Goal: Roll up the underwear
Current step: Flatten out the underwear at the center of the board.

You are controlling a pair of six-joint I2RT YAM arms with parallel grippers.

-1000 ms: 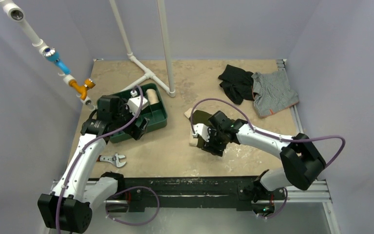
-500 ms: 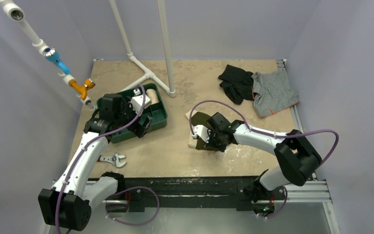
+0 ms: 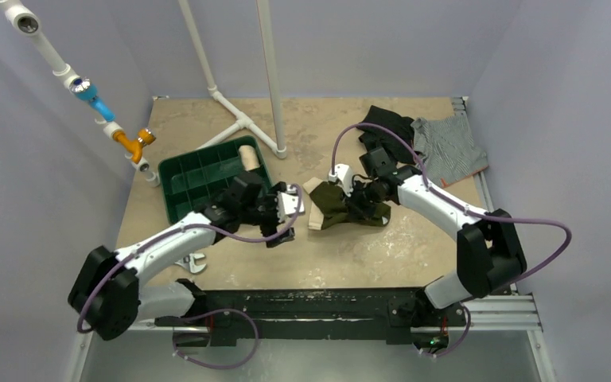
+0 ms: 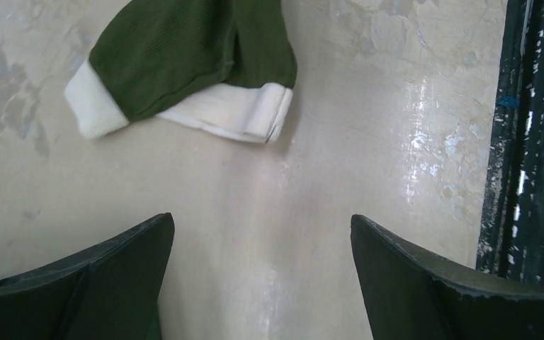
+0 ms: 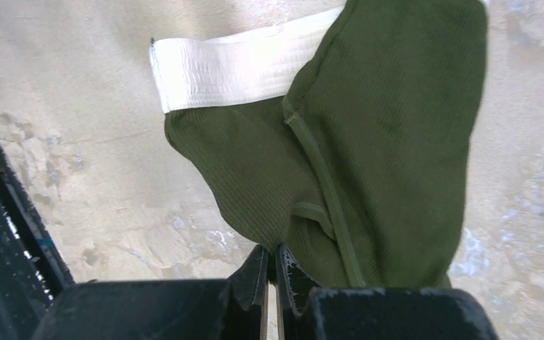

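I should next grab the underwear's edge [image 4: 280, 95] beside the waistband [image 3: 316, 216] with my left gripper, apart from my right gripper. This will spread the underwear for rolling.
The underwear [image 3: 336, 207] is dark olive cloth with a cream waistband [image 3: 316, 216], lying loosely spread at the table's middle. My right gripper [image 3: 357, 205] is shut on its right side. In the right wrist view the right gripper [image 5: 273, 249] is shut on an edge of the underwear [image 5: 389, 134], with the waistband [image 5: 241, 67] at the far end. My left gripper [image 3: 286, 216] stands open just left of the waistband, apart from it. The left wrist view shows the left gripper [image 4: 262, 219] holding nothing over bare table, the underwear [image 4: 184, 60] lying ahead of it.
A green tray [image 3: 195, 179] holding a cream roll [image 3: 247, 155] sits at the left. A black garment [image 3: 386, 127] and a grey striped garment [image 3: 449, 151] lie at the back right. White pipe frame [image 3: 243, 123] stands behind. A wrench [image 3: 193, 261] lies under the left arm.
The left arm swung from the tray to the underwear's left side. The right gripper shut on the underwear and drew it back.
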